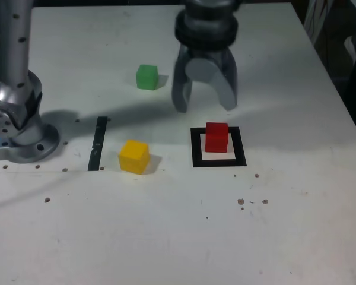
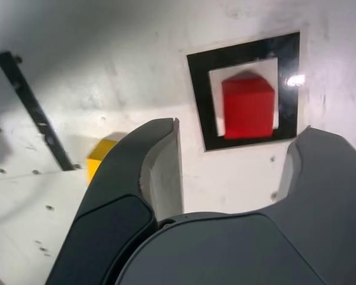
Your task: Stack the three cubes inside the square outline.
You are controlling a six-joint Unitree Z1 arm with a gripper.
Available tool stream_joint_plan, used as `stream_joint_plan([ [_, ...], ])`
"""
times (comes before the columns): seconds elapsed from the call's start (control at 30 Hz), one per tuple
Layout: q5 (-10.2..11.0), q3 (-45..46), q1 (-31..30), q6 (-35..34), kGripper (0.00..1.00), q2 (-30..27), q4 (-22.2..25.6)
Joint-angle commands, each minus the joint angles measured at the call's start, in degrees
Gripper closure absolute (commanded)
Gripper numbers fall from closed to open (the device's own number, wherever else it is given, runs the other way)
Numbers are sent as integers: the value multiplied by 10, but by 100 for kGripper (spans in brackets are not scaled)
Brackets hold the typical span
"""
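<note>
Next, my gripper grabs the yellow cube by two opposite sides to stack it on the red cube.
The red cube sits inside the square outline on its white centre. My gripper hangs just behind and above it, open, with nothing between the fingers. The yellow cube rests on the table toward the exterior view's left of the outline, partly hidden by a finger in the wrist view. Farther back lies the green cube.
A narrow black strip lies beside the yellow cube. The arm's metal base stands at the exterior view's left. The table's edge runs along the exterior view's right. Small dark specks dot the white table.
</note>
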Motion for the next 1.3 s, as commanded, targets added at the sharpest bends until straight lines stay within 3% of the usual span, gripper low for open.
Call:
stream_joint_plan([
  [0.0, 3, 24, -18, 14, 0, -61, 1],
  [0.1, -3, 78, -39, 20, 1, -104, -2],
  [0.27, -39, 169, -81, 11, 2, -125, -21],
  [0.43, -58, 244, -127, -5, 1, -135, -82],
  [0.6, -47, 304, -146, -7, 1, -132, -147],
  [0.93, -23, 354, -124, 9, 2, -100, -186],
  [1.27, -24, 352, -121, 5, 16, -83, -205],
])
